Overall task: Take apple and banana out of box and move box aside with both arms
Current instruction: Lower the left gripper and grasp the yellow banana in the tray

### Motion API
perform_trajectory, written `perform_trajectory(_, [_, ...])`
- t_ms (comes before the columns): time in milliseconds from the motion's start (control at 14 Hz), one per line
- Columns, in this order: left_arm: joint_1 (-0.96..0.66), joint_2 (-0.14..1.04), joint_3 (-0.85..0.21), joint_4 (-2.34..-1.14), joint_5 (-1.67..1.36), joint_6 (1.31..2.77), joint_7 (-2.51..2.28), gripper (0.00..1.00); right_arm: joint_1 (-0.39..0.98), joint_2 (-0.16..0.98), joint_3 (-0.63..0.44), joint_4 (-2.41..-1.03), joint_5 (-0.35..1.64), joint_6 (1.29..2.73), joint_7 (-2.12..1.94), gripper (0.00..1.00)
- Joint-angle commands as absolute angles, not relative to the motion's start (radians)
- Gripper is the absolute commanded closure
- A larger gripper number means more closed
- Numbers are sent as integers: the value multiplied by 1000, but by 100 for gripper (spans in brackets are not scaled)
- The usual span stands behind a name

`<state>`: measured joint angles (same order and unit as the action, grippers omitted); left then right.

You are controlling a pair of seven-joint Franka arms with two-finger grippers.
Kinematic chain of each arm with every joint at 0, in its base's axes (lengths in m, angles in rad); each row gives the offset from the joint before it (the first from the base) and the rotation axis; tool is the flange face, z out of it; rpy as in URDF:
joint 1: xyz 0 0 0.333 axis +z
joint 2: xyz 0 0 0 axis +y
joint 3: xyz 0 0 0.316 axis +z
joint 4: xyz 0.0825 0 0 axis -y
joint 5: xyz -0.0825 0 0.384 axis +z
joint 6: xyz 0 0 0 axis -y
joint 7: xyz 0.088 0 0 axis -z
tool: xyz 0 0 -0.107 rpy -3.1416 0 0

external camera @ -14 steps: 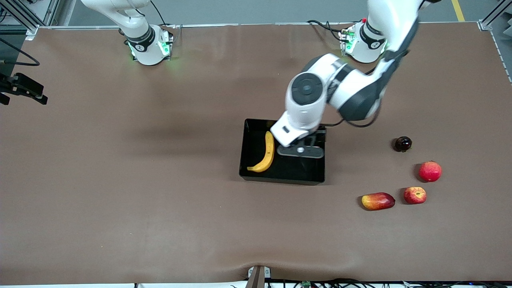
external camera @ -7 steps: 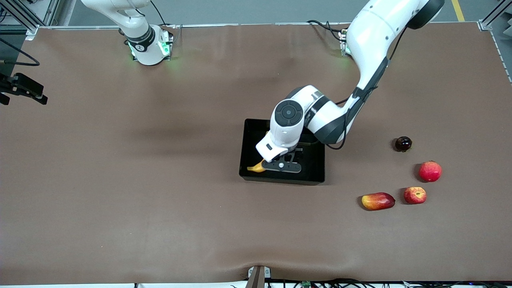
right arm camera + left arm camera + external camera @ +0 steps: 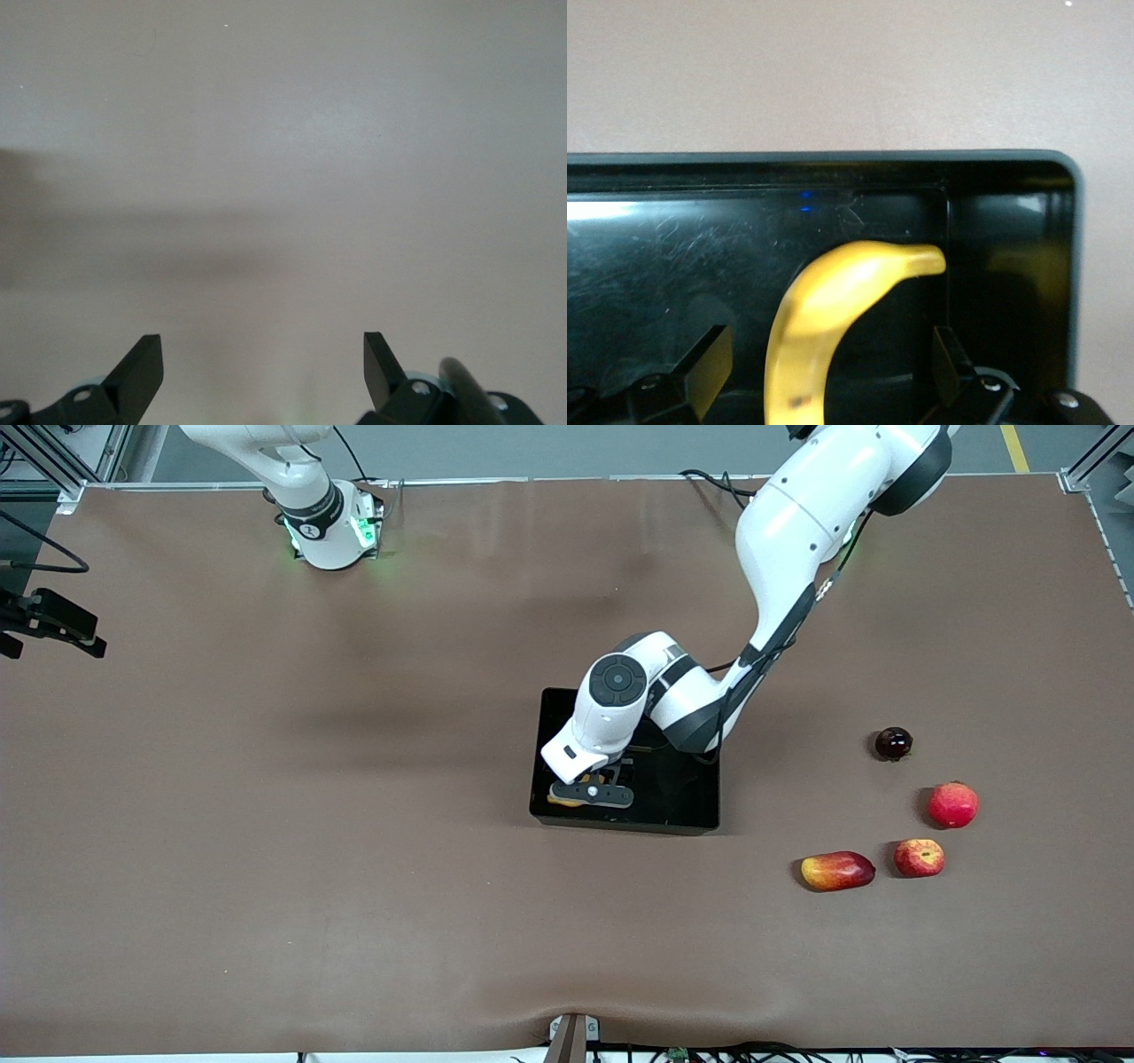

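Observation:
My left fingers above the yellow banana must lower before closing.
The black box (image 3: 687, 822) sits mid-table with the yellow banana (image 3: 558, 801) lying inside it, mostly covered by my left hand in the front view. My left gripper (image 3: 591, 786) is down in the box, open. In the left wrist view the banana (image 3: 833, 301) runs between the two spread fingers of the left gripper (image 3: 830, 365), without either one touching it, close to the box wall (image 3: 833, 159). The small red apple (image 3: 919, 857) rests on the table toward the left arm's end. My right gripper (image 3: 263, 359) hangs open over bare table, holding nothing.
Beside the apple lie an oblong red-and-yellow mango (image 3: 837, 870), a pinkish-red round fruit (image 3: 952, 804) and a small dark fruit (image 3: 893, 743). The right arm's base (image 3: 328, 527) stands at the table's edge farthest from the front camera; my right gripper juts in at the right arm's end.
My left gripper has crossed the box toward the right arm's end and sunk lower, ending astride the banana. The fruits and box have not moved.

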<state>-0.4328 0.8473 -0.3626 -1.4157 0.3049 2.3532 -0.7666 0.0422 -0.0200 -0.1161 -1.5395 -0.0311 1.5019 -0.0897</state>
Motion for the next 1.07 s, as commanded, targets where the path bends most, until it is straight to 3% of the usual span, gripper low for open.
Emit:
perform_trajectory(0, [-511, 882, -275, -1387, 328, 2399, -796, 0, 31, -12, -112, -1526, -14, 1502, -100, 0])
perform_trajectory(1000, [-549, 913, -252, -1390, 330, 2402, -851, 0, 32, 2, -112, -1526, -11, 1502, -100, 0])
